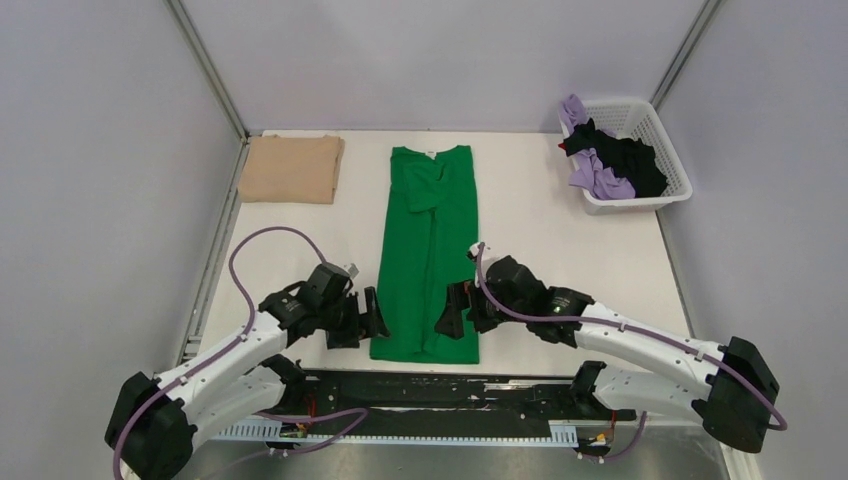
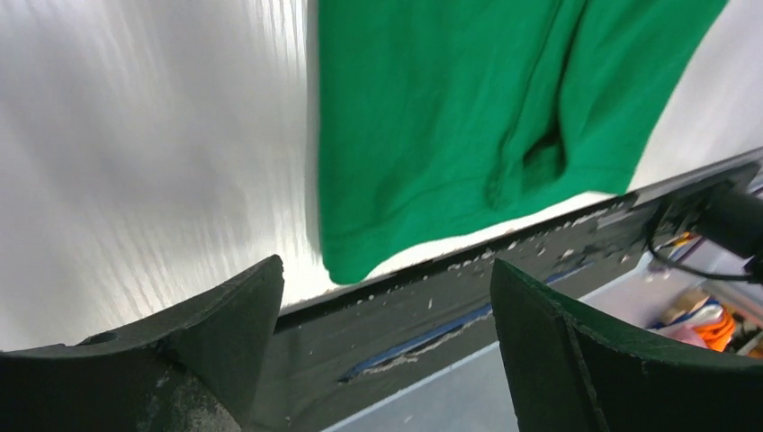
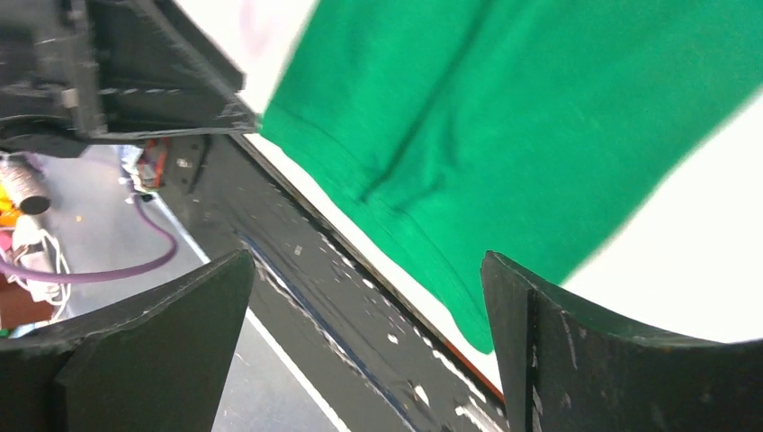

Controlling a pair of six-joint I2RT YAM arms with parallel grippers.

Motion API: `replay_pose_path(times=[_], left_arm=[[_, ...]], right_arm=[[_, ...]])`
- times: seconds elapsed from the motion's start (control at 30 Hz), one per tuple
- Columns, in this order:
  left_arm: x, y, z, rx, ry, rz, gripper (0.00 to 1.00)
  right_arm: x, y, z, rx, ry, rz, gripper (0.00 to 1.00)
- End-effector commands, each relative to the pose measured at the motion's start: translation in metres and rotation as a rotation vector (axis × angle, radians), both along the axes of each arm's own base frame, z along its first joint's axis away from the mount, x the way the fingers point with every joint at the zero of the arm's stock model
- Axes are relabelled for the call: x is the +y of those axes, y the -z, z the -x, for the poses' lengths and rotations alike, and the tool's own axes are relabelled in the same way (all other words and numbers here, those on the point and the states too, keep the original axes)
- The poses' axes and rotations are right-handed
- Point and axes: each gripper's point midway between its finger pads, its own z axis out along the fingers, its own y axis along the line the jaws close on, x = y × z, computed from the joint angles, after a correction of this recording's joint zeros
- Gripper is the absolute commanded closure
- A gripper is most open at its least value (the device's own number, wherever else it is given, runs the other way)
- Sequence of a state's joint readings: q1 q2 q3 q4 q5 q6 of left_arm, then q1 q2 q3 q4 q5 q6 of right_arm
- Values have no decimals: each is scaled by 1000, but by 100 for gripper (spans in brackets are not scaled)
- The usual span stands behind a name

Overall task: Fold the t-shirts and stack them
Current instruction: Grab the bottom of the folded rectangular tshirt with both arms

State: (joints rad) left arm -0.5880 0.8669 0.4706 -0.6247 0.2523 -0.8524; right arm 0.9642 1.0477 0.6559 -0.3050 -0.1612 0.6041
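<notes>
My left gripper grabs the green t-shirt (image 1: 428, 250) by its near hem corner (image 1: 377, 354) next, and my right gripper takes the other hem corner. This serves to fold the hem toward the collar.
A bright green t-shirt (image 1: 428, 250) lies in a long narrow strip down the middle of the table, sleeves folded in, white label at the far collar. Its hem shows in the left wrist view (image 2: 450, 135) and the right wrist view (image 3: 504, 126). A folded tan t-shirt (image 1: 292, 168) lies at the far left. Lilac (image 1: 598, 176) and black (image 1: 630, 158) t-shirts fill the basket. My left gripper (image 1: 360, 318) is open and empty beside the hem's left corner. My right gripper (image 1: 456, 312) is open and empty at the hem's right corner.
The white lattice basket (image 1: 668, 165) stands at the far right. The table's near edge, with a black rail (image 1: 440, 385) below it, runs just under the shirt's hem. Grey walls close in the left, right and far sides.
</notes>
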Motion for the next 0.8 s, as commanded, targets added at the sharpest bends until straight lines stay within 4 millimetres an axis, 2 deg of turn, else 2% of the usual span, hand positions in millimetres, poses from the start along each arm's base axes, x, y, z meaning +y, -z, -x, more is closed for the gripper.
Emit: replay_pose_path(times=[0.0,0.1,0.2,0.37,0.47,0.57,0.7,0.77], left_arm=[[-7,12,24,107,21,-1,11],[-7,22,29,131,36,-36,20],[-9,27,25,120,39,-39,28],[-17,35,21,125,45,-21,45],[-13,43,22,137,41,-51,53],[-14,47,20,134,40,-57,60],[-17,49,22,154,57,-53,74],[-17,48,24,170,67,-53,86]], right_arm=[[-39,46,17,163,115,159,7],[-40,58,31,241,81,177,16],[-40,71,39,291,53,213,25],[-40,88,40,333,45,268,37],[-38,95,39,337,44,276,43],[-38,101,39,342,45,281,58],[-45,118,40,361,79,316,71],[-46,121,43,377,76,323,80]])
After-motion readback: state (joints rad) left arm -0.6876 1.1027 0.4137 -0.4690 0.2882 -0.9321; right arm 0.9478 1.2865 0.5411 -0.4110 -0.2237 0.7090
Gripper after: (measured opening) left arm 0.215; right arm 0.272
